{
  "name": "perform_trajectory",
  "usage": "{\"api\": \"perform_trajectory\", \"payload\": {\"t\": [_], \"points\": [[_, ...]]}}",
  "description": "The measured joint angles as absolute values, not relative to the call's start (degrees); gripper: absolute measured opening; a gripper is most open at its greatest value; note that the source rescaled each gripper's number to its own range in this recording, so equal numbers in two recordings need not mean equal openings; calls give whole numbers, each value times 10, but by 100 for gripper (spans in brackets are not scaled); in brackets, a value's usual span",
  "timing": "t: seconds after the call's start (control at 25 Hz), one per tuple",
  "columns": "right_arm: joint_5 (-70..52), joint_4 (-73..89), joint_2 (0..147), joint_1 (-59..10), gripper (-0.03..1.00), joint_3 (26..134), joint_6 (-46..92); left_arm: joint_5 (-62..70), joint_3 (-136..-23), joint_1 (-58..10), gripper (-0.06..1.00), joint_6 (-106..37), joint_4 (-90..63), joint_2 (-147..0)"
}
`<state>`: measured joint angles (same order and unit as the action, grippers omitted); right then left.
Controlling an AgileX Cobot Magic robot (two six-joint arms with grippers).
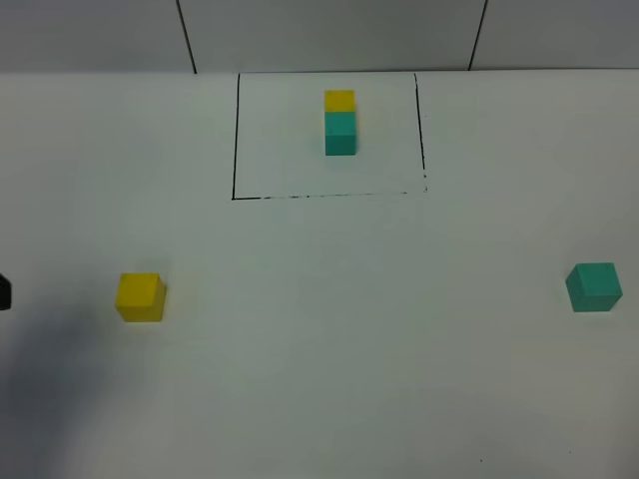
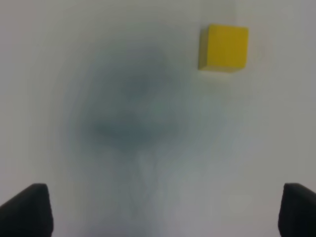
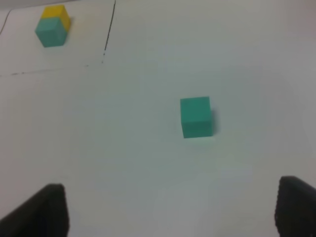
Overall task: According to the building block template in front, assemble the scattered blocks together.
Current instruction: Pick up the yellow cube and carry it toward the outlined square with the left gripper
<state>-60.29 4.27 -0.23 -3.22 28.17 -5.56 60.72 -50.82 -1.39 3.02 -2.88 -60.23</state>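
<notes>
My left gripper is to grab the loose yellow cube [image 1: 140, 296] by its sides next, so that I can use it to rebuild the template [image 1: 339, 121].
The building block template [image 1: 339, 121] is a yellow cube joined to a teal cube, the yellow on the far side, inside a black-line rectangle [image 1: 236, 140] at the back centre. It also shows in the right wrist view [image 3: 52, 25]. The loose yellow cube [image 1: 140, 296] sits at the left, and also shows in the left wrist view [image 2: 224, 47]. The loose teal cube [image 1: 594, 287] sits at the far right, and also shows in the right wrist view [image 3: 196, 117]. My left gripper [image 2: 160, 212] is open and empty, short of the yellow cube. My right gripper [image 3: 170, 210] is open and empty, short of the teal cube.
The white table [image 1: 349, 349] carries only the cubes and the drawn rectangle. A small black part of the left arm [image 1: 3, 292] shows at the left edge. A wall with dark seams [image 1: 186, 35] rises behind the table.
</notes>
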Motion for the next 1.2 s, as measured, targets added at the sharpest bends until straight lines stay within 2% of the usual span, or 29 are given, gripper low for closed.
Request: {"api": "perform_trajectory", "payload": {"t": [0.12,0.64,0.88,1.2], "points": [[-603,43,-2,-32,71,282,-56,583,-523,-22,90,24,-30,-685],[-603,43,-2,-32,71,282,-56,449,-541,-153,90,64,-28,-891],[-603,43,-2,-32,71,282,-56,441,-553,-163,89,104,0,-948],[-603,43,-2,-32,71,282,-56,404,-553,-163,89,119,33,-954]]}}
